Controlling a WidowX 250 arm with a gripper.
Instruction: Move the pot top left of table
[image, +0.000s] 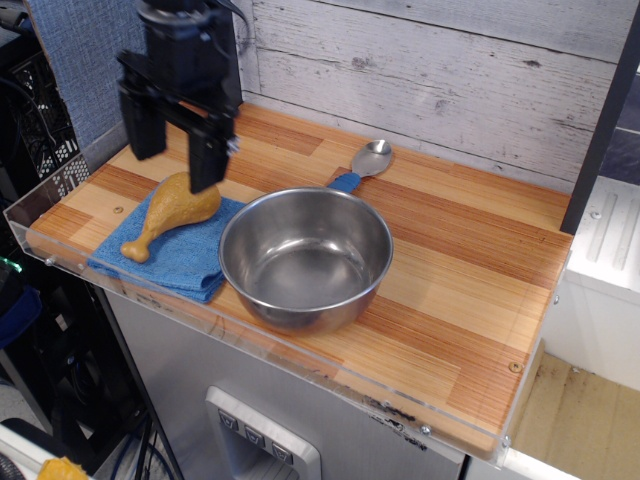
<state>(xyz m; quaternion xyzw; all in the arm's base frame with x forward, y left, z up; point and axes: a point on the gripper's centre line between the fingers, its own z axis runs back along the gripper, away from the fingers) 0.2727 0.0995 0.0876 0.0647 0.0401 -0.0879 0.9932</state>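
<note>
I need to take hold of the shiny steel pot by its rim (229, 221) with my gripper next, to move the pot (306, 257) to the top left of the table.
The pot (306, 257) is a round shiny steel bowl, empty, standing near the front edge of the wooden table (470, 260); its left rim overlaps the blue cloth (180, 252). My black gripper (175, 140) hangs open and empty above the table's left part, over the top of the toy chicken drumstick (172, 210). It is left of the pot and higher than it, apart from it.
A blue-handled metal spoon (362, 165) lies just behind the pot. The drumstick rests on the blue cloth at the front left. A clear acrylic rim (60, 255) edges the table's left and front sides. A whitewashed plank wall (430, 70) stands behind.
</note>
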